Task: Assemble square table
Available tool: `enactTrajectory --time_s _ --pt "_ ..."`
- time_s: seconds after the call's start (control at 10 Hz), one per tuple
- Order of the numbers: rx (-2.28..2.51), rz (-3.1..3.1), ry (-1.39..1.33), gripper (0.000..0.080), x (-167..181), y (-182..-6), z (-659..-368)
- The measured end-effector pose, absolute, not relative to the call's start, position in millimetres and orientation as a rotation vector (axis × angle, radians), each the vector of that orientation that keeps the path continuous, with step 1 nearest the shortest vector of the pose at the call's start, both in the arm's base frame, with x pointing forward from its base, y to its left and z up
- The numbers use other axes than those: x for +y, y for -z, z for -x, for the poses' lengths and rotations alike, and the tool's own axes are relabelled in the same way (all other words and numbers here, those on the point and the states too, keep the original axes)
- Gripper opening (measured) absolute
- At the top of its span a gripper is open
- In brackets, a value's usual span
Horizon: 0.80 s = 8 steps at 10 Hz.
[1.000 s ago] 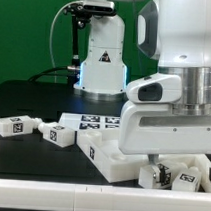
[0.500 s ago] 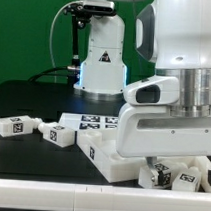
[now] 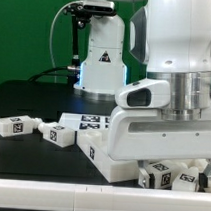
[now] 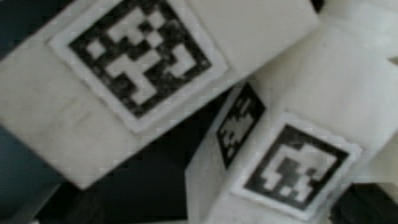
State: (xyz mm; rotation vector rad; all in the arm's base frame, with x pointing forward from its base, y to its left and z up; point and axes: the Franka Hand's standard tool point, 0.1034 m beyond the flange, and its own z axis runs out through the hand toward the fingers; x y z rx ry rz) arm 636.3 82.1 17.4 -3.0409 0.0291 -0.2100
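I should close my gripper on the tagged leg (image 4: 281, 178) now. The leg is between my fingers and level with them, so my gripper would hold the leg.
In the exterior view the white square table top (image 3: 103, 155) lies near the front, mostly hidden behind my arm. Two tagged white legs (image 3: 17, 124) (image 3: 59, 134) lie apart at the exterior view's left. Two more legs (image 3: 158, 176) (image 3: 190, 179) lie by the front edge at the right. My gripper (image 3: 159, 156) hangs low just above those right legs; its fingers show on either side of them. The wrist view shows, very close, one tagged leg (image 4: 285, 150) and another white tagged face (image 4: 134, 60). My fingers show at the bottom there.
The marker board (image 3: 93, 121) lies flat behind the table top. The robot base (image 3: 101, 63) stands at the back with a cable at its left. A white strip (image 3: 49, 186) runs along the table's front edge.
My arm and gripper have shifted toward the exterior view's left. The legs and the table top have not moved.
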Motion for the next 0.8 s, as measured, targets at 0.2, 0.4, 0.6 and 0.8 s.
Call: enactTrajectory --time_s 0.2,0.4,0.6,0.8 --pt "0.029 3.041 0.214 0.0649 82.4 -15.6 -636.3" --pt "0.029 3.041 0.214 0.0553 82.5 -15.4 -636.2" --pt "0.028 3.04 0.214 0.0285 82.8 -15.4 -636.3" --pt "0.03 3.039 0.213 0.0286 84.5 -16.0 -636.5"
